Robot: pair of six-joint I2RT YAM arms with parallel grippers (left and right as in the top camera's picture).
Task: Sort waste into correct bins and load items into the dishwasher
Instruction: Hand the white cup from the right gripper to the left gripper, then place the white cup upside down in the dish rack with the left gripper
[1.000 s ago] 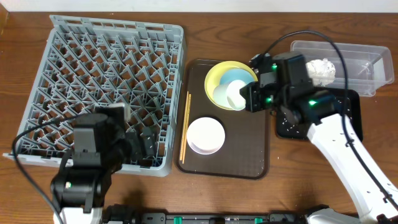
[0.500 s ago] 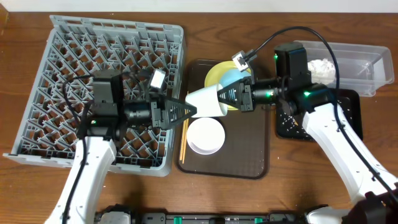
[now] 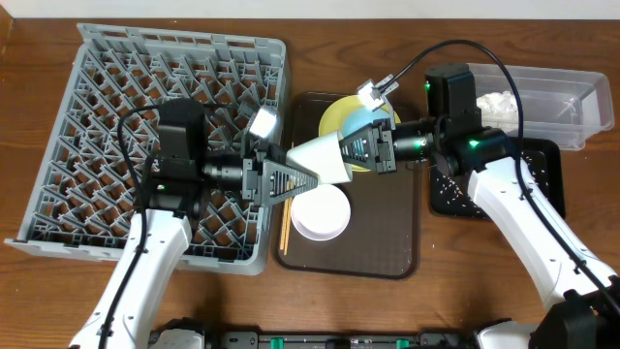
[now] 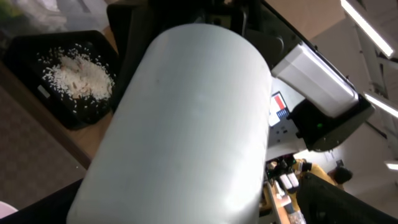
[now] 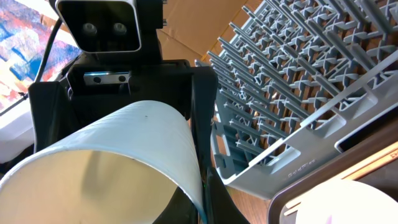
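Observation:
The left gripper grabs the small white cup around its closed end [image 3: 304,162] next, leaving the cup's rim free to load the cup with its opening down into the rack [image 3: 145,97].
A small white cup [image 3: 325,158] hangs on its side above the brown tray's left part, between my two grippers. My right gripper [image 3: 356,152] is shut on its rim, one finger inside and one outside, as the right wrist view [image 5: 202,199] shows. My left gripper [image 3: 308,174] reaches from the left with its jaws spread around the cup's closed end. In the left wrist view the cup [image 4: 186,124] fills the frame, with a gap showing beside one finger. The grey dishwasher rack [image 3: 145,97] lies at the left. A yellow plate [image 3: 334,116] holds a light-blue bowl [image 3: 366,118].
A white bowl [image 3: 320,211] sits on the brown serving tray [image 3: 387,242]. Chopsticks [image 3: 288,208] lie along the tray's left edge. The clear tub [image 3: 552,92] at the back right holds the white napkin [image 3: 496,102]. The black tray [image 3: 455,199] holds rice crumbs [image 4: 74,74].
My right gripper lifted the cup off the plate and carried it left. My left arm rose from the rack's front and closed in on the cup's base.

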